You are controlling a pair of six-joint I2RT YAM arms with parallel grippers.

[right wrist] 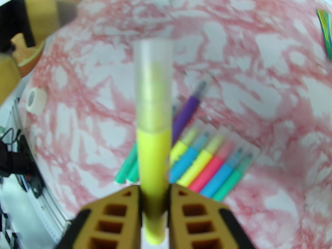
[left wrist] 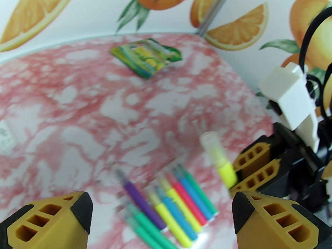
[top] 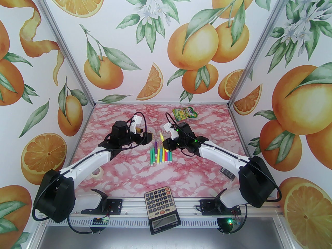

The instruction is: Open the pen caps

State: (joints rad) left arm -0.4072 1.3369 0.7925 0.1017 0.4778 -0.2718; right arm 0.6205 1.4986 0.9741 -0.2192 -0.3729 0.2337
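Note:
My left gripper is next going to pull the yellow pen open, so it needs to grip the pen by its translucent cap point(right wrist: 154, 82), away from the body of the pen that my right gripper holds.
My right gripper point(right wrist: 154, 198) is shut on the lower barrel of a yellow pen point(right wrist: 153, 159). The pen's translucent cap point(right wrist: 154, 82) is on and points away from the fingers. In the top view this pen point(top: 161, 136) hangs above the table centre, between the right gripper point(top: 166, 142) and the left gripper point(top: 147, 136). My left gripper point(left wrist: 160, 216) is open with nothing between its fingers, and the capped yellow pen point(left wrist: 220, 162) is ahead to its right. Several more pens point(top: 160, 156) lie side by side on the table below: purple, green, yellow, blue and pink point(left wrist: 168, 203).
A calculator point(top: 161, 206) lies at the near edge between the arm bases. A roll of tape point(top: 97, 172) sits by the left arm. A green packet point(top: 185, 113) is at the back. A small dark object point(top: 228, 172) lies beside the right arm.

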